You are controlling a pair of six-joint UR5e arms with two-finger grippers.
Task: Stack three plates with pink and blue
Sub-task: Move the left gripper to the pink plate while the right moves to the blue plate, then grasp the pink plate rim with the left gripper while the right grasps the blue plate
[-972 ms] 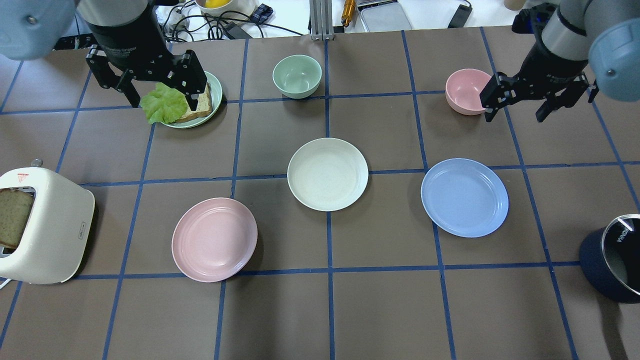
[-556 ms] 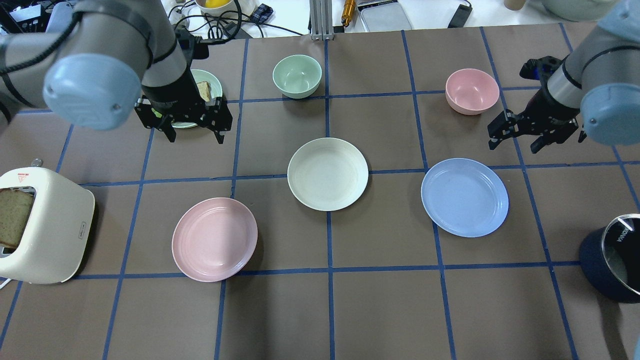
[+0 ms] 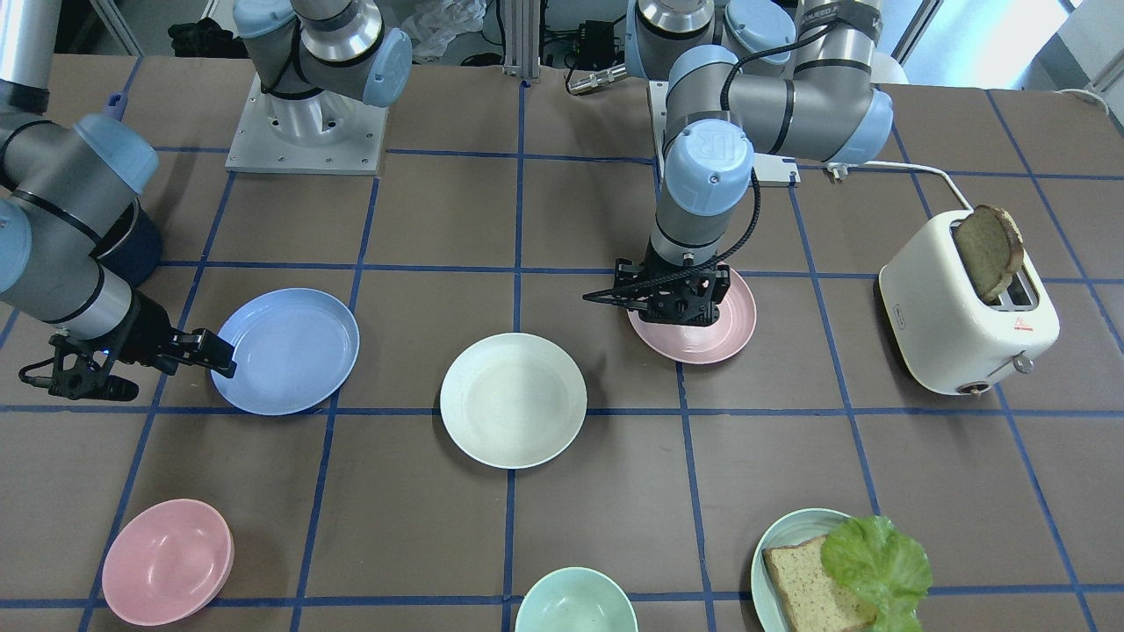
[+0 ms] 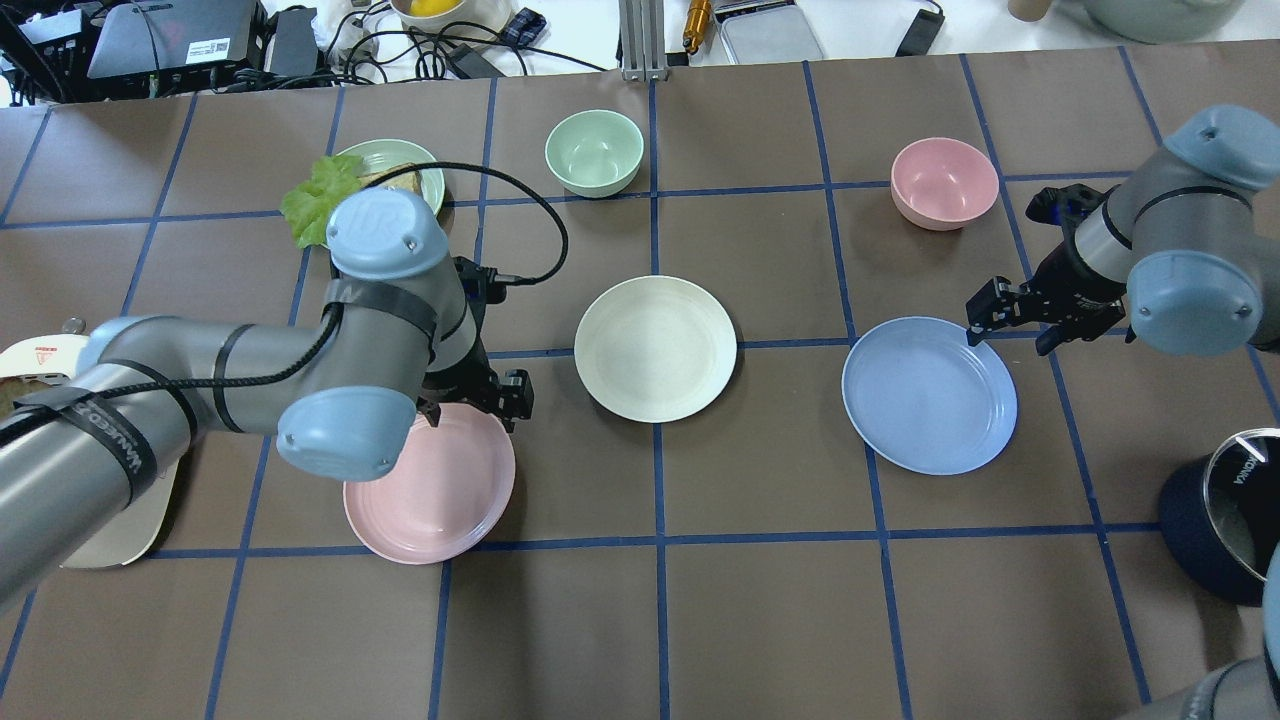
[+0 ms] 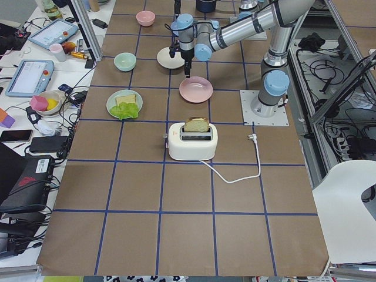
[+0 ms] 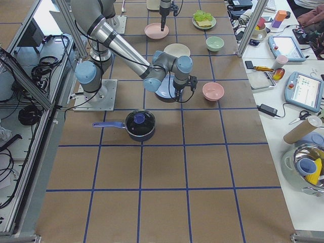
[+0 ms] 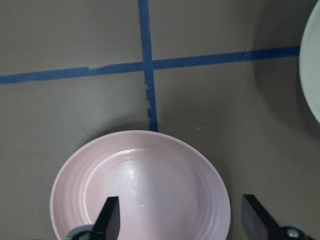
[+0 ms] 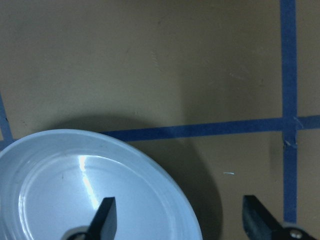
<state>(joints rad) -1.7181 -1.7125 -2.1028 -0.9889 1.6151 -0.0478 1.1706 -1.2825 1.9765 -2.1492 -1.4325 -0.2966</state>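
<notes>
My left gripper will next grab the pink plate by its rim (image 7: 225, 192), so it can stack the plate on the cream-white plate.
The cream-white plate (image 4: 655, 348) sits at the table's middle. The dusty pink plate (image 4: 440, 500) lies to its left and the periwinkle blue plate (image 4: 930, 395) to its right, all apart and flat. My left gripper (image 4: 475, 405) is open and empty, low over the pink plate's far rim; in the left wrist view one of its fingers (image 7: 110, 217) is over the pink plate (image 7: 150, 185) and the other over bare table. My right gripper (image 4: 1010, 328) is open and empty at the blue plate's far right rim; the right wrist view shows the blue plate (image 8: 90, 190) under one finger (image 8: 105, 217).
A pink bowl (image 4: 943, 182) and a mint bowl (image 4: 593, 152) stand at the far side. A mint plate (image 4: 415, 170) with bread and lettuce is far left. A white toaster (image 3: 966, 307) with bread is at the left edge. A dark pot (image 4: 1225, 515) is near right.
Both arms have come toward the near side and down. The left gripper went from over the lettuce plate to the pink plate's rim, the right from beside the pink bowl to the blue plate's rim.
</notes>
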